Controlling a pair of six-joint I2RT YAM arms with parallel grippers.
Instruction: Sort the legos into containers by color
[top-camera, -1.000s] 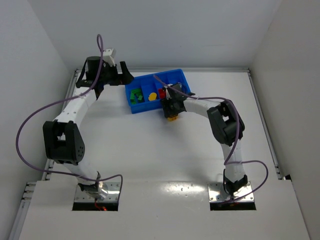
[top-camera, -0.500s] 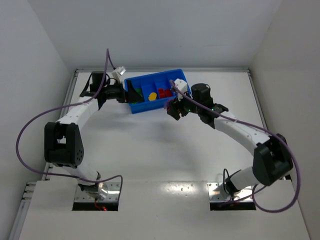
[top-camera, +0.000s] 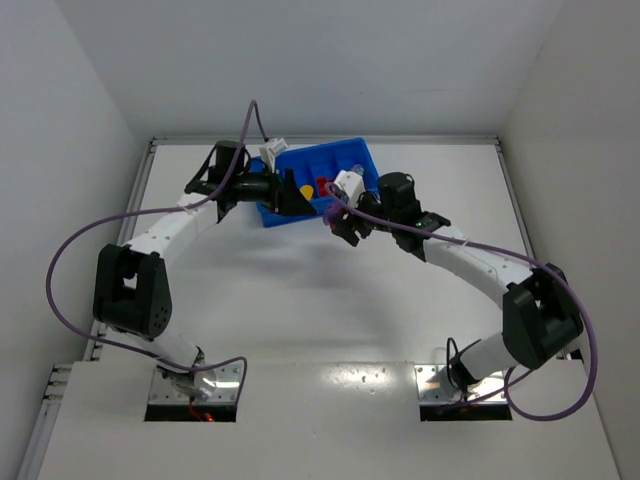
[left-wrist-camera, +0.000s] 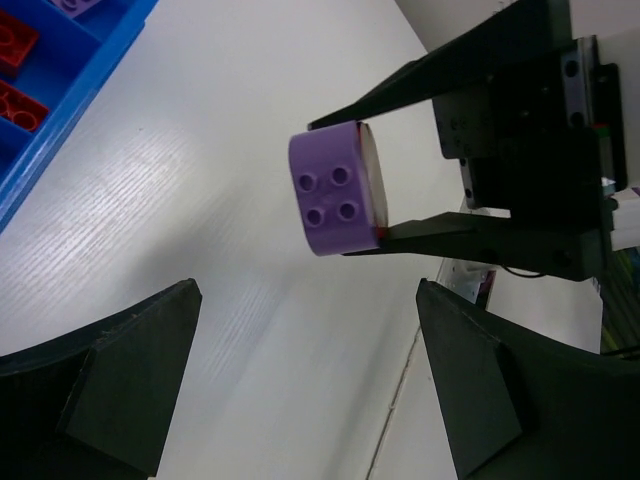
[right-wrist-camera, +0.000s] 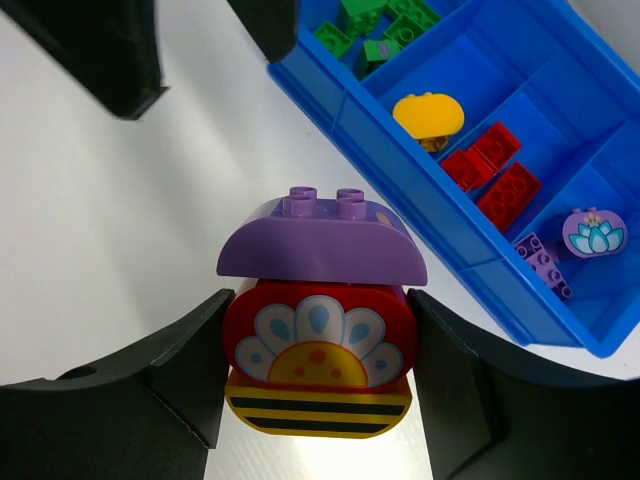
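Note:
The red flower-printed brick will stay free to come off the purple brick, because my left gripper will next grab the purple brick by its sides.
My right gripper (right-wrist-camera: 318, 345) is shut on a stack of legos (right-wrist-camera: 318, 340): a purple curved brick on top, a red flower-printed brick under it, a yellow black-striped one at the bottom. The stack hangs over the table just in front of the blue tray (right-wrist-camera: 400, 175). Its containers hold green legos (right-wrist-camera: 385, 25), a yellow one (right-wrist-camera: 428, 113), red ones (right-wrist-camera: 495, 165) and purple ones (right-wrist-camera: 570, 245). My left gripper (left-wrist-camera: 308, 300) is open and empty, facing the stack's purple brick (left-wrist-camera: 335, 200) a short way off. From above, the left gripper (top-camera: 292, 196) lies across the tray's (top-camera: 350, 155) front, near the right gripper (top-camera: 340, 222).
White walls close the table on three sides, and the tray sits near the back wall. A metal strip (top-camera: 520, 215) runs along the table's right edge. Purple cables (top-camera: 60, 260) loop off both arms. The left arm covers the tray's left end.
My left gripper has swung right from the tray's left end across its front, toward the held stack, narrowing slightly. The right gripper has kept its grip and lifted the stack off the table.

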